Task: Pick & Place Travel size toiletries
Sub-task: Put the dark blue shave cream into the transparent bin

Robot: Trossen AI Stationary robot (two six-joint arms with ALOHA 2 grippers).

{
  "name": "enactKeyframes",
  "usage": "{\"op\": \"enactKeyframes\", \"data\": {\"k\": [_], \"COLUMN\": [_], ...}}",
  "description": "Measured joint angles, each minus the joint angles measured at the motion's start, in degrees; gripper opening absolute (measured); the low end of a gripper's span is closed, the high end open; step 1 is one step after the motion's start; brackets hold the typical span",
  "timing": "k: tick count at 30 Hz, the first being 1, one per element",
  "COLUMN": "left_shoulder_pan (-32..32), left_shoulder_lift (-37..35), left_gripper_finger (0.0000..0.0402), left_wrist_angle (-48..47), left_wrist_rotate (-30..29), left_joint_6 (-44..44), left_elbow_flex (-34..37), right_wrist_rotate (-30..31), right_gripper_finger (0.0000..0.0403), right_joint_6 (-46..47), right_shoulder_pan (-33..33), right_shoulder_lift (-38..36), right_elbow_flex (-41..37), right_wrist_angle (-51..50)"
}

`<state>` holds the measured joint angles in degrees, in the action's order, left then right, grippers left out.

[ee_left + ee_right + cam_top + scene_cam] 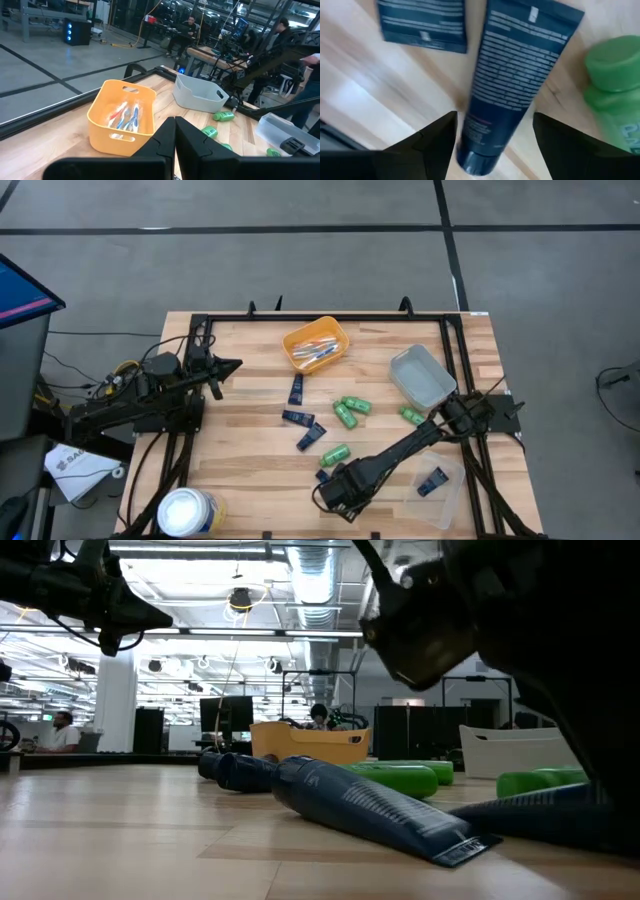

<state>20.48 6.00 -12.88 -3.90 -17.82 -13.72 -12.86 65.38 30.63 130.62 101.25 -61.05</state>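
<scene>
I should close my right gripper on the tube now. My fingers are on either side of the navy tube's cap end (482, 145), so they would hold the tube.
Navy tubes and packets (297, 417) and green bottles (345, 416) lie scattered on the wooden table. Toothbrush-like sticks (125, 114) lie in the orange tray (315, 345). One navy packet (432, 480) lies in the clear tray (455, 498). My right gripper (330, 483) is low over a navy tube (510, 75) near the table's near edge. It is open (495, 120), with its fingers on either side of the tube's cap end (475, 160). My left gripper (225, 367) waits shut (175, 135) above the table's left part.
A grey tray (422, 375) stands at the right near the far edge. A white tub (190, 512) sits at the near left corner. Beside the tube lie another navy packet (422, 22) and a green bottle (615, 90). People and benches show in the room beyond.
</scene>
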Motion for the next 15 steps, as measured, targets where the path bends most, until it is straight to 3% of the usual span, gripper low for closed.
{"op": "enactKeyframes", "data": {"k": [11, 15], "left_shoulder_pan": [0.0, 0.0], "left_shoulder_lift": [0.0, 0.0], "left_gripper_finger": [0.0002, 0.0002], "left_wrist_angle": [-0.1, -0.1], "left_wrist_rotate": [0.1, 0.1], "left_joint_6": [0.0, 0.0], "left_elbow_flex": [0.0, 0.0], "right_wrist_rotate": [-0.3, -0.5], "right_gripper_finger": [0.0116, 0.0095], "right_joint_6": [0.4, -0.5], "right_shoulder_pan": [0.0, 0.0], "right_shoulder_lift": [-0.4, -0.5], "right_elbow_flex": [-0.5, 1.1], "right_wrist_angle": [1.9, 1.0]}}
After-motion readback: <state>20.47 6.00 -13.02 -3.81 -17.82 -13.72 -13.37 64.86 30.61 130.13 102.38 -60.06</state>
